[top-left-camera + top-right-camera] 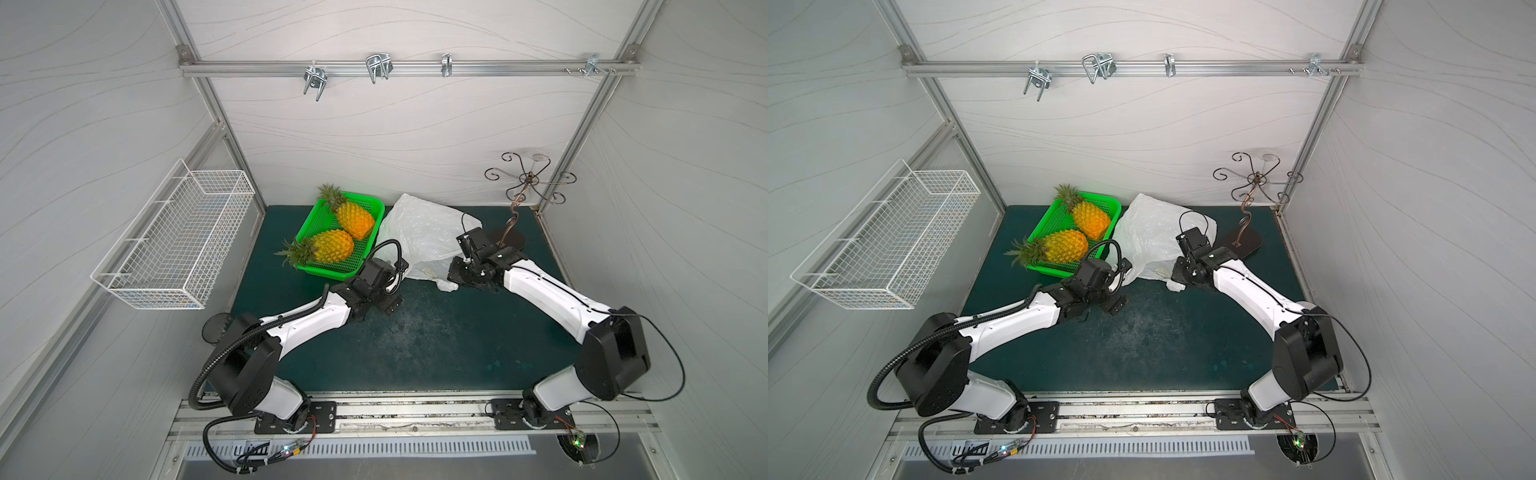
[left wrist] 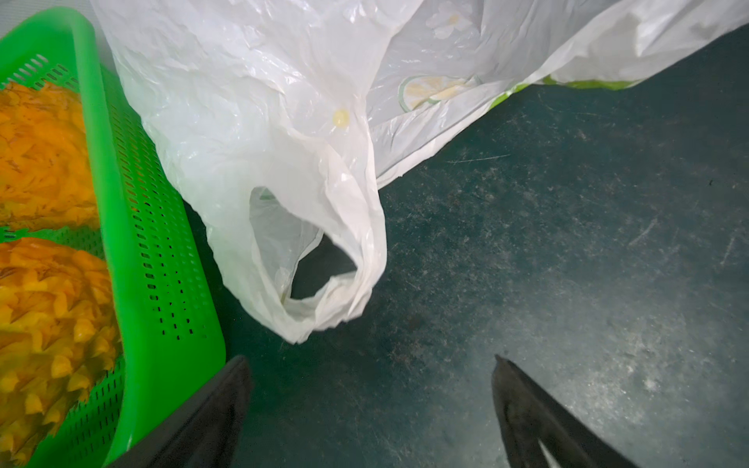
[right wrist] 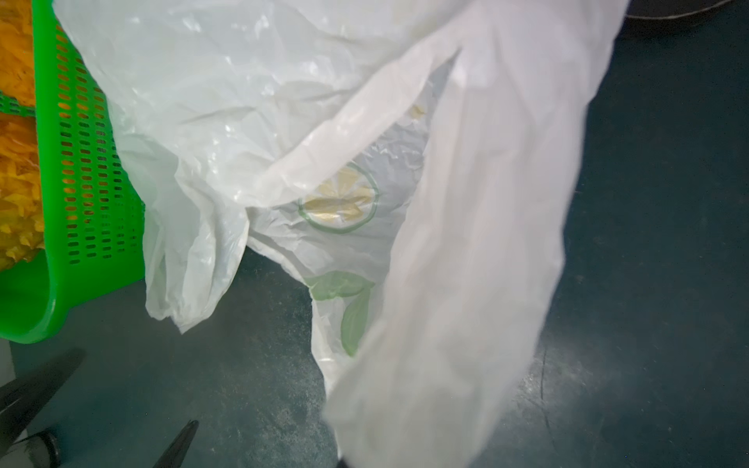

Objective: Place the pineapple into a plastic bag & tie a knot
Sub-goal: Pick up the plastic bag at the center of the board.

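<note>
The robot's left gripper will take hold of the plastic bag (image 1: 419,232) by the bag's free loop handle, so that the bag's opening stays open for the pineapple.
Two yellow-orange pineapples (image 1: 355,218) (image 1: 332,247) lie in a green perforated tray (image 1: 332,272). The white plastic bag (image 1: 419,232) (image 1: 1150,232) lies crumpled on the mat just right of the tray. My left gripper (image 1: 386,293) (image 2: 371,358) is open and holds nothing. It hovers low over the mat in front of the bag's loop handle (image 2: 356,243). My right gripper (image 1: 453,282) is at the bag's near right corner, shut on the other handle (image 3: 466,283). That handle stretches toward the right wrist camera and hides the jaws. I see no knot.
A white wire basket (image 1: 174,237) hangs on the left wall. A scrolled metal stand (image 1: 528,183) rises from its base (image 1: 513,239) at the back right, close to my right arm. Metal hooks (image 1: 378,66) hang from the rear rail. The dark green mat (image 1: 415,340) covers the floor.
</note>
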Controlling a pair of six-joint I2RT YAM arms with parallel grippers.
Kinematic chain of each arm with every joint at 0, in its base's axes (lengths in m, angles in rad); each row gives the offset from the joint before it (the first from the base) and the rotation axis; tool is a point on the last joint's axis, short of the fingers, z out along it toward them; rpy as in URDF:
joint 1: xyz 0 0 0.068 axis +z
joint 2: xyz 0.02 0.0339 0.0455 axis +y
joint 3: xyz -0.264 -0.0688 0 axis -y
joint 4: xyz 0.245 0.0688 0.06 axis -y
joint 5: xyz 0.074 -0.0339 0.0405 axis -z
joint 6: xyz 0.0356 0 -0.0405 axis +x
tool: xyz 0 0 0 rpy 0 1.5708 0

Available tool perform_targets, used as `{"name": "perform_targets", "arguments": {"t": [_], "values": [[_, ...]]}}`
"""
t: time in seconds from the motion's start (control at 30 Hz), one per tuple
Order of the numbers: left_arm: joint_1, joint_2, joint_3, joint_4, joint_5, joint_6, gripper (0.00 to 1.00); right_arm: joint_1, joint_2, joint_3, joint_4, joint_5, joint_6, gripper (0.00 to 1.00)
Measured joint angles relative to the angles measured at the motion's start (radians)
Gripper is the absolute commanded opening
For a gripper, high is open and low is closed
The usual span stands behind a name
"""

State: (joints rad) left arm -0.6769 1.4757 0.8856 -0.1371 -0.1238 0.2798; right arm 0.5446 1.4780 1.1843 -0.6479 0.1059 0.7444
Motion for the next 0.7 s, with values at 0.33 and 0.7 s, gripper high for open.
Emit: {"name": "perform_targets", "arguments": {"t": [0.33,0.7], "values": [[0.000,-0.024,0.000,0.005,0.168,0.044,0.99,-0.069,-0.218,-0.024,-0.139,-0.067,0.011,0.00],[-0.002,-0.249,-0.041,-0.049,0.507,-0.036,0.99,-0.093,-0.223,0.137,-0.271,-0.139,0.024,0.00]]}}
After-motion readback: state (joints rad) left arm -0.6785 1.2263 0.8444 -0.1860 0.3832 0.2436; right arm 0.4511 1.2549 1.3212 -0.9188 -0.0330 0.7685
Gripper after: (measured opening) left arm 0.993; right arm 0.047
